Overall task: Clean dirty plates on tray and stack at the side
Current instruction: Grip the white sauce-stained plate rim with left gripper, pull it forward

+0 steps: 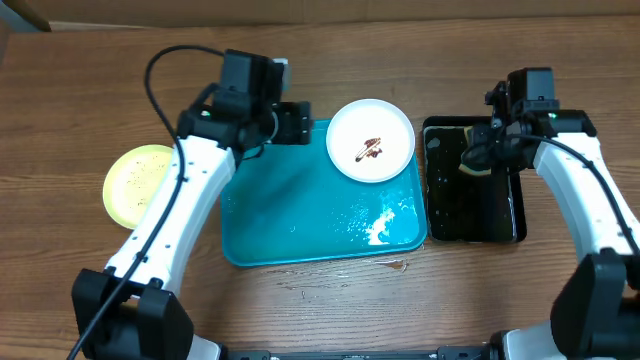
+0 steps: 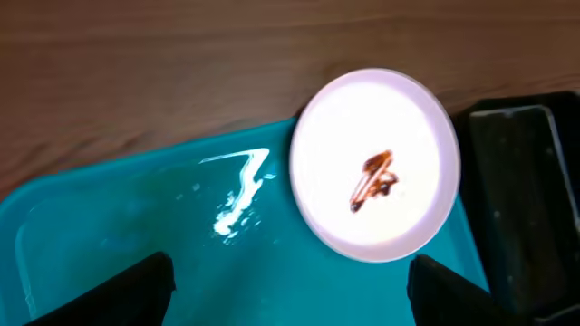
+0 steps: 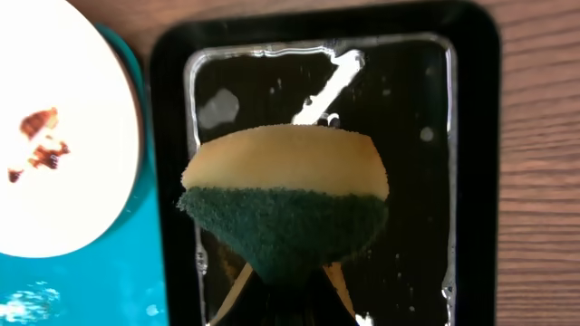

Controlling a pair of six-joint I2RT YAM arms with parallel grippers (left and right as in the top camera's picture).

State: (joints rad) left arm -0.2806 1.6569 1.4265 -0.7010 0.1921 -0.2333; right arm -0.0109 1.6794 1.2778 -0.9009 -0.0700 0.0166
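Note:
The white plate (image 1: 371, 140) has a smeared side that should stay open to clean. My left gripper should grab the plate by its rim on the side away from the sponge.
A white plate (image 1: 371, 140) with a brown sauce smear lies on the far right corner of the turquoise tray (image 1: 290, 220); it also shows in the left wrist view (image 2: 374, 163) and the right wrist view (image 3: 54, 136). A pale yellow-green plate (image 1: 135, 180) lies on the table left of the tray. My left gripper (image 2: 285, 290) is open and empty above the tray's far edge, just left of the white plate. My right gripper (image 3: 290, 290) is shut on a yellow and green sponge (image 3: 285, 199) above the black tray (image 1: 470, 215). A third plate is out of view.
Wet patches glint in the light on the turquoise tray's near right part. The black tray (image 3: 471, 136) holds water and stands right of the turquoise tray. A small brown smear (image 1: 395, 265) marks the table in front of the tray.

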